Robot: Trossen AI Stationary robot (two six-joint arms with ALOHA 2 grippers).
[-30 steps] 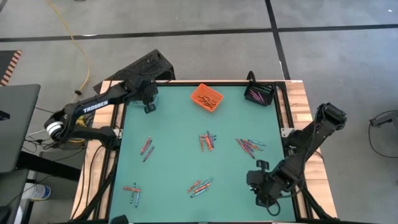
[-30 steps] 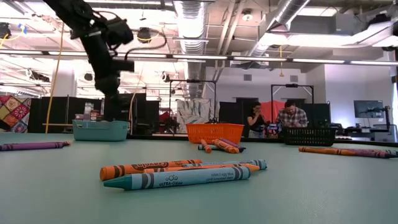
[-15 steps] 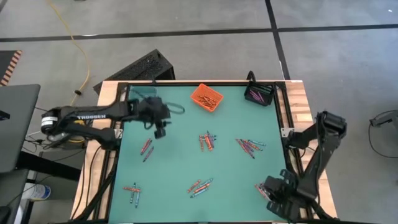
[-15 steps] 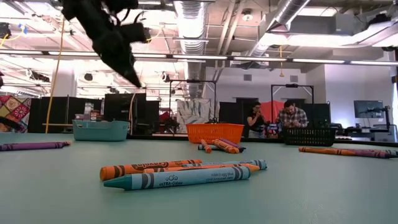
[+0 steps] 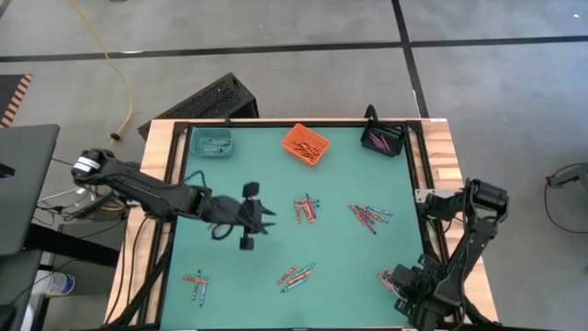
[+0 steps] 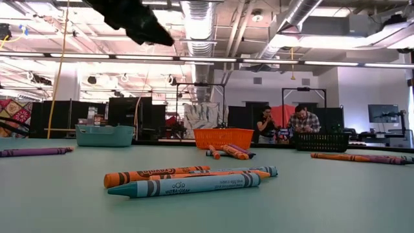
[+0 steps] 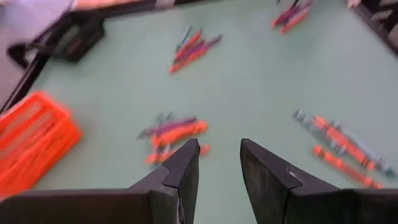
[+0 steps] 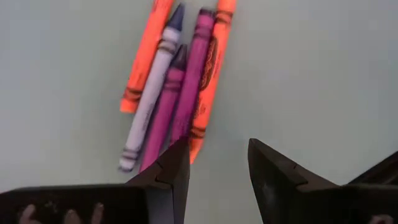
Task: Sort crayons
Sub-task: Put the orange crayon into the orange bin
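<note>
I should move my right gripper toward the crayon's middle before I close it on the outer orange crayon [image 8: 212, 78], because my fingers are over the table beside the crayon's end.
Crayons lie flat on the green table in several small clusters: mid-table [image 5: 306, 208], right of it [image 5: 369, 217], near the front [image 5: 296, 274] and front left [image 5: 196, 283]. My left gripper [image 5: 266, 219] is open and empty, above the table to the left of the middle cluster, which shows ahead of its fingers in the left wrist view [image 7: 174, 132]. My right gripper [image 8: 217, 162] is open and empty at the near right corner [image 5: 401, 287]. It is over a cluster of orange, purple and pale crayons [image 8: 177, 81].
At the far edge stand a teal bin [image 5: 211, 142] with a few crayons, an orange bin [image 5: 305, 143] and a black bin [image 5: 383, 139]. Four crayons [image 6: 187, 180] lie close to the low camera. People stand in the room beyond the table [image 6: 304, 123].
My left gripper has swung from over the teal bin at the far left toward the table's middle and near edge, and now points at the middle cluster. My right gripper has gone toward the near right corner and now hangs over the crayons there.
</note>
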